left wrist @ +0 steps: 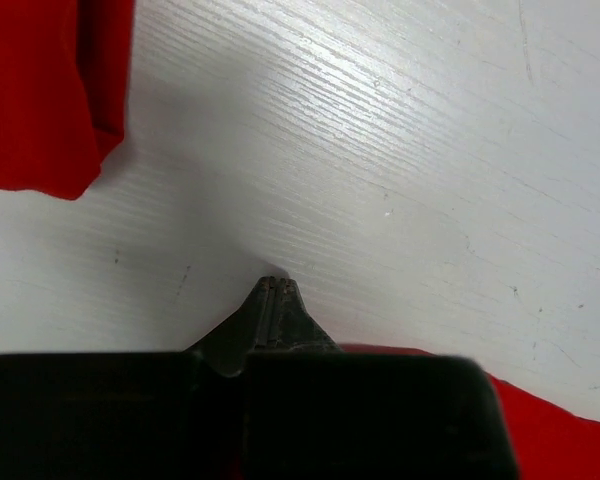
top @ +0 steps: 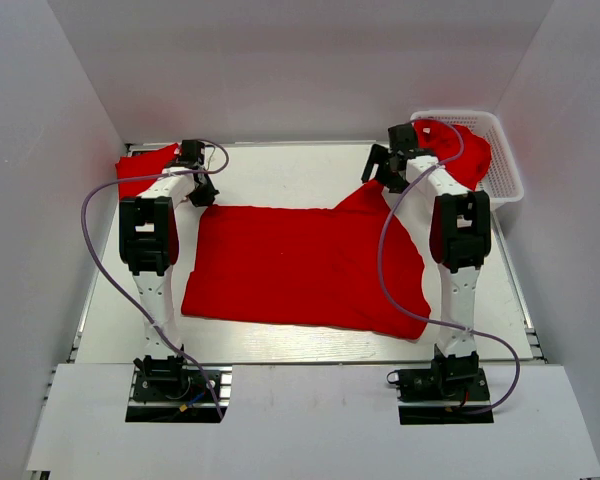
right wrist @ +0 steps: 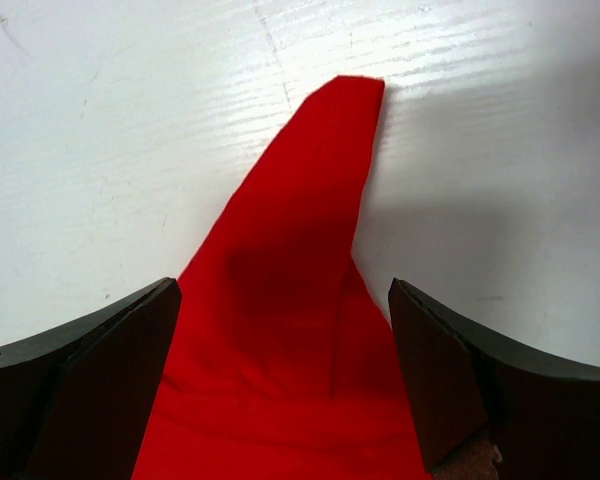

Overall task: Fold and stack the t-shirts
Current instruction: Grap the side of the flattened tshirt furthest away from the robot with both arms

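Observation:
I should next use my right gripper to grab the red t-shirt by its pointed far corner point(top: 371, 190) point(right wrist: 315, 190), to fold its far edge over toward its near side.
One red t-shirt point(top: 305, 265) lies spread flat in the middle of the table. Its far right corner rises to a point point(right wrist: 310, 230) that sits between the wide-apart fingers point(right wrist: 450, 380) of my open right gripper point(right wrist: 280, 370), also seen from above point(top: 378, 172). My left gripper point(left wrist: 273, 285) is shut over bare table at the shirt's far left corner point(top: 202, 193), with no cloth showing between its tips. The shirt's edge point(left wrist: 550, 425) shows just behind it. A folded red t-shirt point(top: 140, 170) point(left wrist: 40, 90) lies at the far left.
A white lattice basket point(top: 505, 170) stands at the far right corner with more red cloth point(top: 470, 150) in it. White walls close in the table on three sides. Purple cables loop from both arms.

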Controlling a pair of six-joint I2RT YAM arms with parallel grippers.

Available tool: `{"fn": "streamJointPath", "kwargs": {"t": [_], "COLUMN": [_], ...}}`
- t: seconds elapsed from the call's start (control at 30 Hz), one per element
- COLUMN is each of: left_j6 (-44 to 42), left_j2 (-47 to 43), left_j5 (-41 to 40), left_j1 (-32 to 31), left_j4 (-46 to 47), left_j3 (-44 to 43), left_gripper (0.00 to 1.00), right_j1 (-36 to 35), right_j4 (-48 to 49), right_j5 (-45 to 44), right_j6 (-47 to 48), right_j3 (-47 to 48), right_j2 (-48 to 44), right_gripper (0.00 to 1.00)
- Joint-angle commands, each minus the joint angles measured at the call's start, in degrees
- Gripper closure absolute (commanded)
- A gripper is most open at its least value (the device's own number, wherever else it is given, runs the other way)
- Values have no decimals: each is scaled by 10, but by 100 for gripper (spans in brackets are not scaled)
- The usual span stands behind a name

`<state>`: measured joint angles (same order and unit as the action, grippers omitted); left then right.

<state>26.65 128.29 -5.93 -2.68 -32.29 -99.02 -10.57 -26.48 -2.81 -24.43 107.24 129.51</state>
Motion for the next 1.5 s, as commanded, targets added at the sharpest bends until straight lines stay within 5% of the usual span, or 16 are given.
{"fn": "streamJointPath", "kwargs": {"t": [0.0, 0.23, 0.47, 0.6, 0.9, 1.1, 1.47], "left_j6": [4, 4, 4, 4, 4, -1, -6], "left_j2": [-18, -18, -18, -18, -13, -13, -53], "left_j5": [11, 11, 11, 11, 16, 11, 1], "left_j1": [-6, -6, -6, -6, 0, 0, 0], "left_j4": [-13, -18, -18, -18, -24, -30, -54], "left_j3": [18, 18, 13, 8, -3, -8, -8], "left_gripper": [100, 100, 100, 100, 100, 100, 100], "right_j1": [2, 3, 5, 6, 3, 2, -6], "right_j4": [35, 55, 66, 67, 32, -21, -98], "right_j5": [1, 1, -10, -18, -64, -73, -3], "right_j6": [-15, -25, -39, -40, -28, -25, -45], "right_j3": [36, 46, 46, 43, 19, 6, -9], "right_j2": [18, 56, 75, 69, 6, -17, -69], "right_gripper": [10, 20, 56, 68, 81, 100, 100]}}
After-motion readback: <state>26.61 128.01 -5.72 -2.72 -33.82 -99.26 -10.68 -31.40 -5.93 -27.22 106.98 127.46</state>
